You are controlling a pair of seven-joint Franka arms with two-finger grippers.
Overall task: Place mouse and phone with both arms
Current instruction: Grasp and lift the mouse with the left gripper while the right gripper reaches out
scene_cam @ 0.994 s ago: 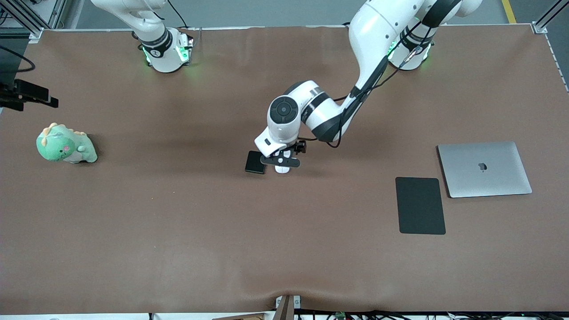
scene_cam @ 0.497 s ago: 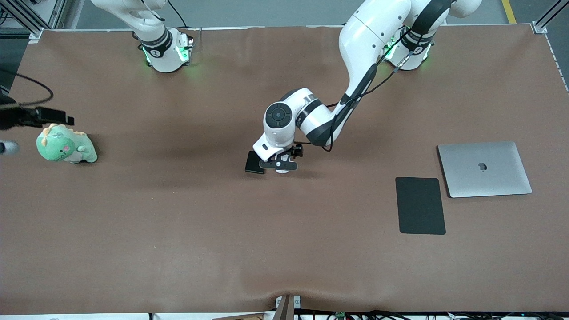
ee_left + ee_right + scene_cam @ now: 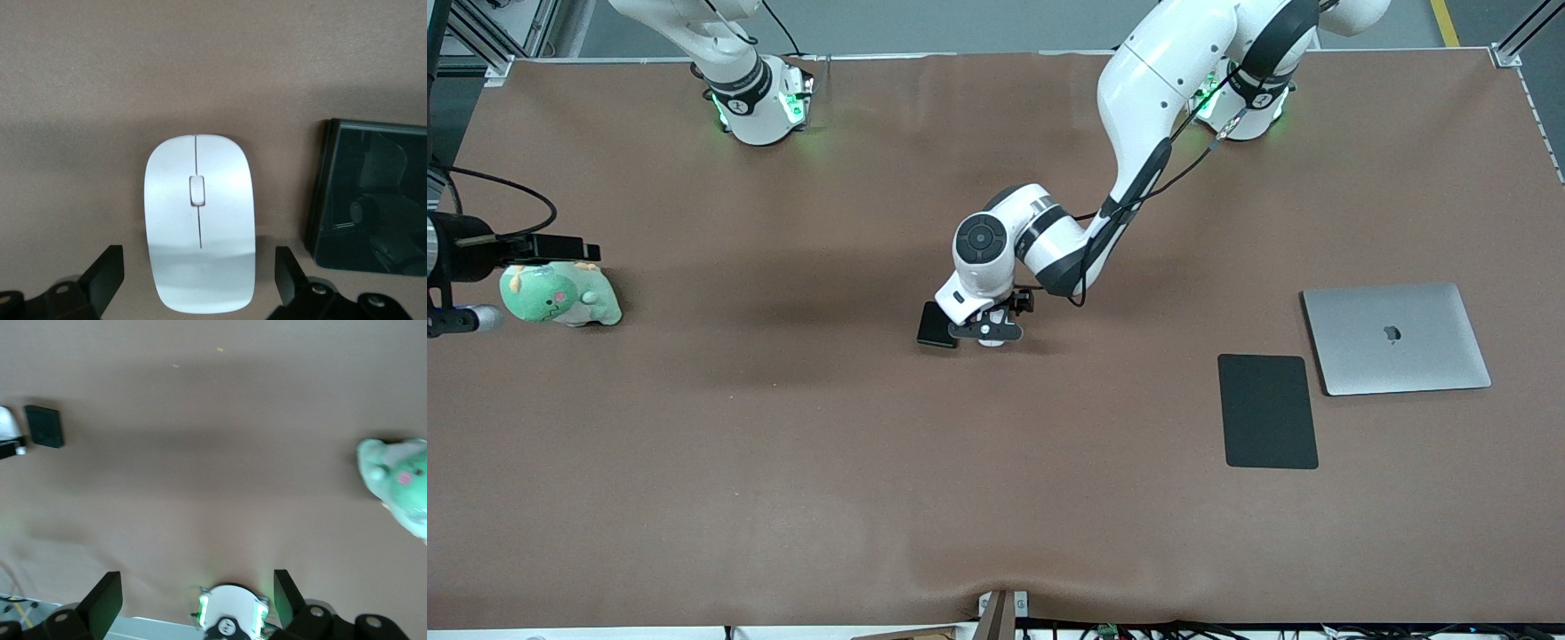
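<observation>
My left gripper should close on the mouse now. My fingers are at the rear sides of the white mouse (image 3: 989,341), so they would hold the mouse.
The white mouse (image 3: 200,220) lies on the brown table near the middle, with the black phone (image 3: 370,200) close beside it toward the right arm's end. My left gripper (image 3: 198,280) is open and low over the mouse, one finger on each side and neither touching it. In the front view the left gripper (image 3: 987,332) hides most of the mouse (image 3: 989,341), and the phone (image 3: 936,325) shows next to it. My right gripper (image 3: 197,603) is open and empty, held high over the right arm's end of the table (image 3: 534,249).
A green plush dinosaur (image 3: 560,298) sits off to one side of the right gripper. A matte black mouse pad (image 3: 1267,411) and a closed silver laptop (image 3: 1396,338) lie toward the left arm's end. The right arm's base (image 3: 230,613) shows in the right wrist view.
My left gripper has come down closer over the mouse. My right gripper has also come down, with little movement sideways.
</observation>
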